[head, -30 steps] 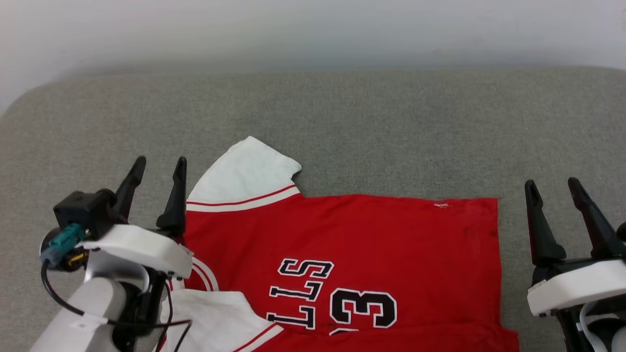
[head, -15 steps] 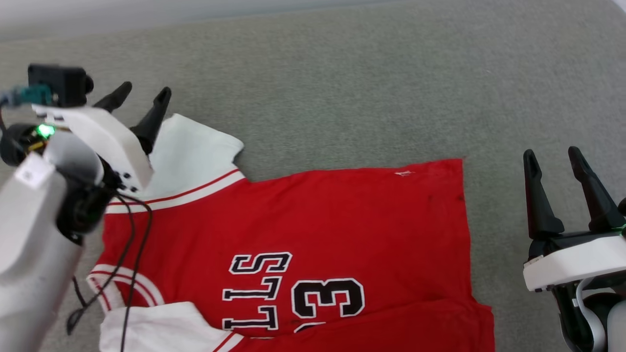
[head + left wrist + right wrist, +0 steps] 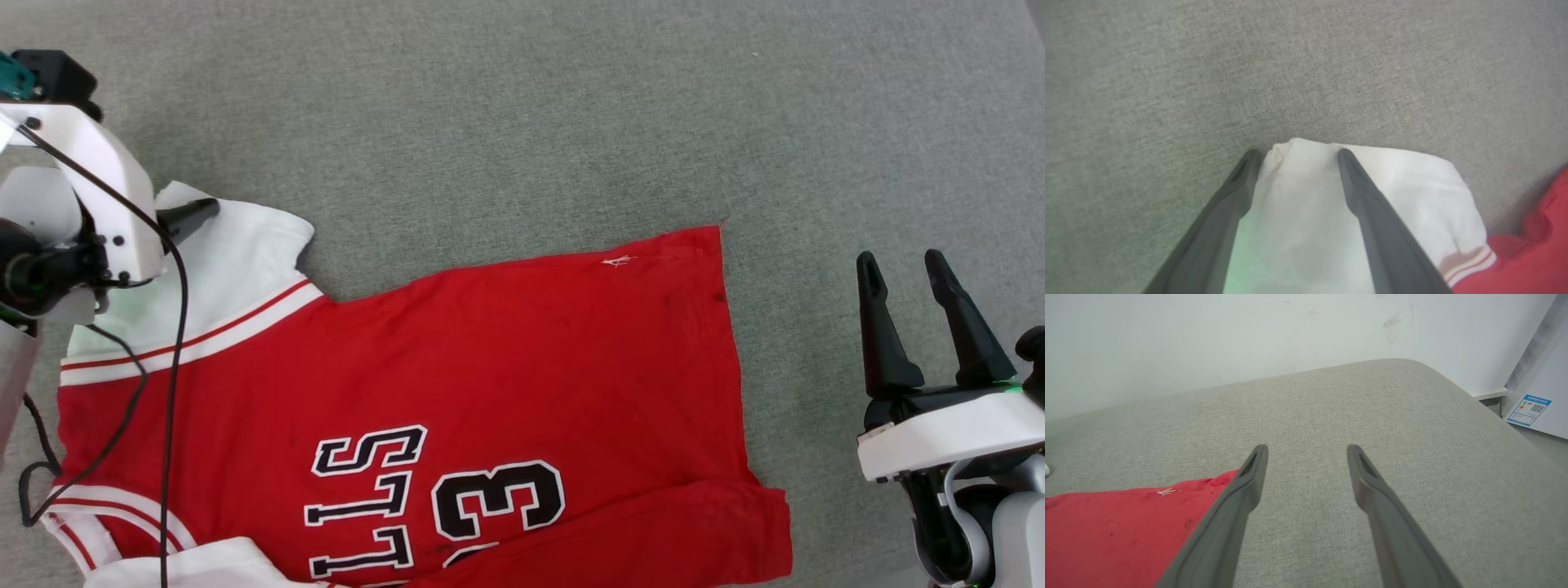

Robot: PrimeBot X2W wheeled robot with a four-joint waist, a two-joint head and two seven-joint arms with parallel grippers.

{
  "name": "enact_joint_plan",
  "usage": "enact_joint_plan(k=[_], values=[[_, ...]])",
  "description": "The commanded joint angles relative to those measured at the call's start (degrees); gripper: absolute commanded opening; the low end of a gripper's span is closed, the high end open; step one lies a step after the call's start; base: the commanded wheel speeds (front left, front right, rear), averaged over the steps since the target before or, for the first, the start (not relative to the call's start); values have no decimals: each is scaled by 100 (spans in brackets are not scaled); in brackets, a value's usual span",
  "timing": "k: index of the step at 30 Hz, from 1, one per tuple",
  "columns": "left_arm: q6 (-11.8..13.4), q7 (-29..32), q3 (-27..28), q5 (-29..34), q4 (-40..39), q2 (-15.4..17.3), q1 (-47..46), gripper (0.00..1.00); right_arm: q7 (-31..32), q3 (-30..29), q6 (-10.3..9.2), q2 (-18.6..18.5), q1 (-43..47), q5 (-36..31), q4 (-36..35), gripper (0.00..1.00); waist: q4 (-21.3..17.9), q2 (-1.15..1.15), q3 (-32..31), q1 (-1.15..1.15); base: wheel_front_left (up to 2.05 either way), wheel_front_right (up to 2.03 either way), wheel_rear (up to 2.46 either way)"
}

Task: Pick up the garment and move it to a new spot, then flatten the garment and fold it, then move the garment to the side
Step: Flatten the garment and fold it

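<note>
I will next grab the white sleeve by its open end edge (image 3: 235,211) with my left gripper, to fold the red jersey (image 3: 509,363).
The garment (image 3: 506,359), a red jersey with black white-edged lettering, lies flat on the grey cushion (image 3: 522,122). Its white sleeve (image 3: 237,261) points to the upper left. My left gripper (image 3: 1297,153) hangs open over that sleeve (image 3: 1306,204), one finger on each side of the sleeve's tip, nothing pinched. In the head view one dark finger (image 3: 192,219) shows past the white wrist housing. My right gripper (image 3: 900,260) stands open at the lower right, apart from the garment's hem. In the right wrist view it (image 3: 1307,448) is open over bare cushion, the red hem corner (image 3: 1126,531) to its left.
A black cable (image 3: 171,343) from the left arm hangs over the garment's shoulder. The cushion's rounded far edge (image 3: 1412,363) meets a white wall (image 3: 1208,335). A pale panel with a blue label (image 3: 1531,410) stands beyond the right corner. Bare cushion stretches behind the garment.
The head camera has tilted down, so the whole picture shifted. My left gripper has moved from beside the collar out over the white sleeve's tip. The right gripper has come down and shifted sideways.
</note>
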Motion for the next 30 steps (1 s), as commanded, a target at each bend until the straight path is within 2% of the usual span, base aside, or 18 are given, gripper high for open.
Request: enact_joint_plan(k=[1,2,4,5,8,14,22,27,30], values=[[48,223,-100,-88,168,-36,155,100,-41,5,-3,18,-99,53,65,100,-89,0,90,-1,0,0,0],[64,372,-156,-143,274,-73,256,100,-59,14,-3,19,-121,80,95,100,-110,0,112,-1,0,0,0],[125,658,-239,-269,464,-178,454,40,-62,13,-3,18,-146,121,160,100,-140,0,137,-1,0,0,0],[143,725,-251,-328,508,-246,513,0,-60,8,-3,18,-156,141,182,100,-147,0,149,-1,0,0,0],[155,739,-265,-423,560,-387,613,0,8,32,-3,18,-165,218,253,100,-142,0,150,-1,0,0,0],[37,155,-141,-256,444,-387,274,0,571,209,-3,1,-323,389,502,100,33,0,-27,-1,0,0,0],[-60,-558,-78,-45,183,-567,-132,0,2365,687,-3,-651,-1122,805,1275,100,535,0,-368,-1,0,0,0],[-89,-889,-80,15,-42,-782,-231,0,3514,1005,-3,-1053,-1754,932,1618,100,892,0,-400,-1,0,0,0],[-100,-1011,-108,48,-194,-889,-289,0,3995,1137,-3,-1209,-2135,913,1836,100,1065,0,-344,-1,0,0,0]])
